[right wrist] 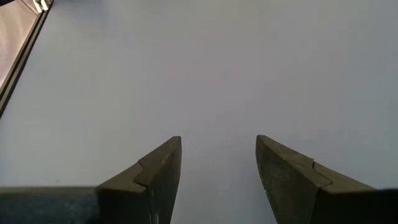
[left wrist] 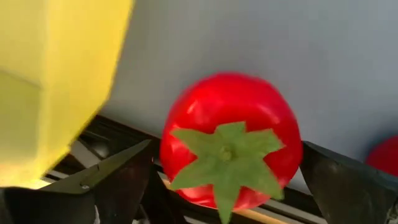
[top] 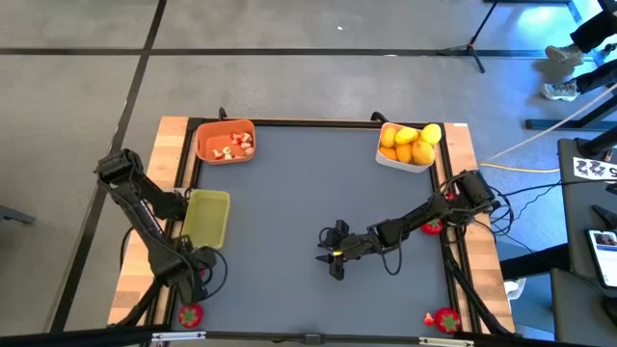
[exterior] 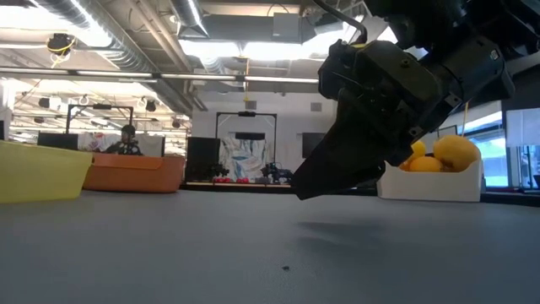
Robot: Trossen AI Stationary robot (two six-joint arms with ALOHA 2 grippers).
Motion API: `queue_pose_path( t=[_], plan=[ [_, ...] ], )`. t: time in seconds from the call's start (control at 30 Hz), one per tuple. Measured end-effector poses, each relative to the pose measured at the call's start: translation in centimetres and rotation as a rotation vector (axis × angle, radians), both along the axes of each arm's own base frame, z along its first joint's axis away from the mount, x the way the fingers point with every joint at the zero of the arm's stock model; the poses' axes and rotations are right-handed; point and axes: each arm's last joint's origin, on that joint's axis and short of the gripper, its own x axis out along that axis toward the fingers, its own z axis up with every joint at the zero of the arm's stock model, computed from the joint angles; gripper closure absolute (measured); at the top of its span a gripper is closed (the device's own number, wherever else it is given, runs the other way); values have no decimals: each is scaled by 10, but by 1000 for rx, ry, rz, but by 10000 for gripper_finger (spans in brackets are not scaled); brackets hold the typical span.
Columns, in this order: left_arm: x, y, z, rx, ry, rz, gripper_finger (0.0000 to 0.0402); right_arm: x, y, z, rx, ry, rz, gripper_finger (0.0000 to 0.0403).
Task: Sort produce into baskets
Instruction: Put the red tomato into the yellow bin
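The red fruit needs to go into the yellow-green basket (top: 207,216), so my left gripper should next grab it by its rounded body around the leafy top.
A red tomato (left wrist: 230,146) with a green top lies on the grey mat near its left edge. My left gripper (top: 196,287) is open just above it, with its fingers (left wrist: 118,180) on either side of the tomato. I cannot tell whether they touch it. My right gripper (top: 335,255) is open and empty, low over the middle of the grey mat (right wrist: 217,155). The orange basket (top: 226,141) holds pale-and-red bits. The white basket (top: 405,149) holds yellow and orange citrus. The yellow-green basket (top: 207,216) has nothing in it.
One red fruit (top: 434,226) lies at the mat's right edge under my right arm, and another (top: 445,320) lies on the mat's front-right corner. A further red piece (left wrist: 385,155) shows at the edge of the left wrist view. The mat's middle (top: 289,193) is bare.
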Motion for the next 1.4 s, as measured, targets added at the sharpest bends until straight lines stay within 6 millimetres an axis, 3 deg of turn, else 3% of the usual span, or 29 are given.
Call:
queue_pose_path(
  t=[0.2,0.5,0.77,1.2,1.4],
  plan=[
    [-2,2,-9,-18,4,4,21,0,0,0,-1,0,-1,196],
    [-1,2,-13,-35,-7,29,124,0,0,0,-5,-2,-6,196],
    [-1,1,-12,-38,-9,42,126,0,0,0,-5,-1,-7,196],
    [11,-13,31,-76,-103,27,127,0,0,0,-6,-2,-7,196],
    [7,-2,58,-60,-206,97,127,0,0,0,-6,-2,-7,196]
  ],
)
